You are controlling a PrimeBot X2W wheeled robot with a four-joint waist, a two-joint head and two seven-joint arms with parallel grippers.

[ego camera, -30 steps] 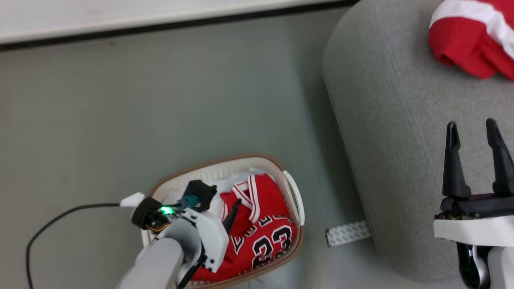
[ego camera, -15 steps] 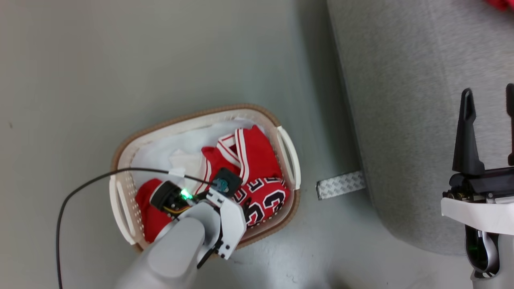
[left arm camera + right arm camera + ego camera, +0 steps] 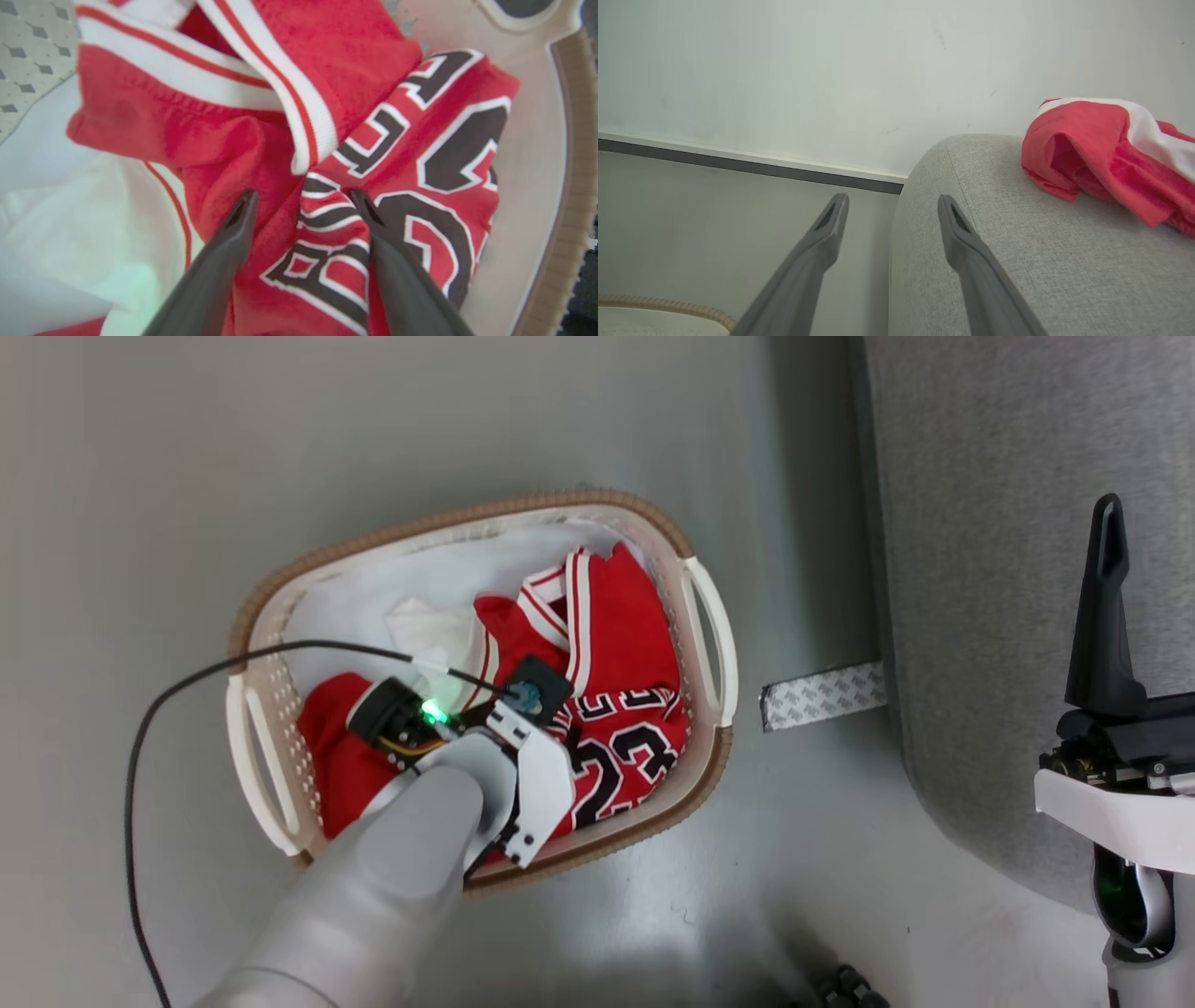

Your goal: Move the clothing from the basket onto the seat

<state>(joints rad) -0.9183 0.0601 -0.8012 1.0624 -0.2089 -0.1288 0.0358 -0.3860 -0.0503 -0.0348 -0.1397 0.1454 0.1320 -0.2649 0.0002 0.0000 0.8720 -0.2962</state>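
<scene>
The red jersey should be grabbed next by its lettered fold [image 3: 578,726] with the left gripper, as that fold bunches up while the rest of the cloth lies slack in the basket.
The cream basket [image 3: 448,518] with a brown rim stands on the floor. In it lie a red jersey [image 3: 625,747] with black "23" numerals and a small white garment [image 3: 429,625]. My left arm reaches down into the basket. In the left wrist view my left gripper [image 3: 302,196] is open, its tips pressed against the red jersey [image 3: 420,154] with a fold of lettered cloth between them. My right gripper [image 3: 893,198] is open in the air beside the grey seat [image 3: 1008,523]; one of its fingers [image 3: 1106,616] shows. A red and white garment [image 3: 1101,154] lies on the seat [image 3: 1064,261].
A pale liner cloth [image 3: 373,602] covers the basket's floor. A black cable [image 3: 187,686] loops from my left wrist over the basket's left side. A grey tape strip [image 3: 822,695] lies on the floor between basket and seat. A wall with a dark baseboard [image 3: 761,168] stands behind.
The head camera has tilted down, so the basket sits higher in the picture. My left gripper has gone from the basket's left part down onto the numbered jersey. The right gripper stays open.
</scene>
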